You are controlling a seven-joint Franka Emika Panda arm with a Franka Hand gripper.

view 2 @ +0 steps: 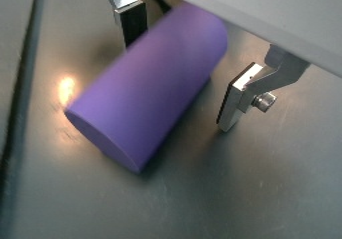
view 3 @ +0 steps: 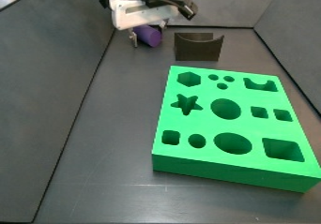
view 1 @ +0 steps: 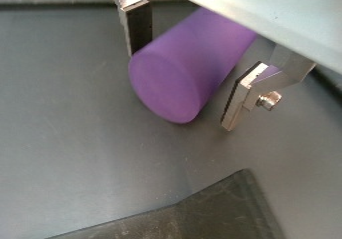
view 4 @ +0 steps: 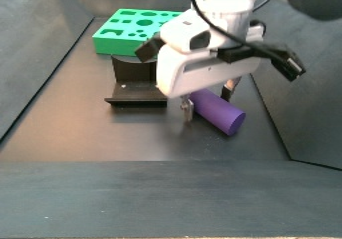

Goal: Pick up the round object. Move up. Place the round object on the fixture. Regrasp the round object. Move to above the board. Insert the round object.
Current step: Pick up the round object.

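Observation:
I need to grip the purple cylinder across its curved side point(view 3: 148, 35) next with my gripper, so that I can lift the round object over to the fixture point(view 3: 197, 46).
The round object is a purple cylinder peg point(view 1: 187, 73) lying on its side on the dark floor; it shows in both wrist views point(view 2: 147, 93) and both side views point(view 3: 150, 37) point(view 4: 218, 114). My gripper point(view 1: 185, 83) is low over it, with one silver finger on each side of the peg point(view 2: 181, 78). The jaws are open: a gap shows between one finger point(view 1: 238, 105) and the peg. The gripper point(view 3: 150, 28) stands just beside the dark fixture point(view 3: 197, 46), at the far end of the floor from the green board point(view 3: 189, 159).
The fixture point(view 4: 131, 84) sits between the peg and the green board point(view 4: 104, 45). A dark slab edge, probably the fixture's base, shows in a wrist view point(view 1: 201, 218). Dark walls enclose the floor on both sides.

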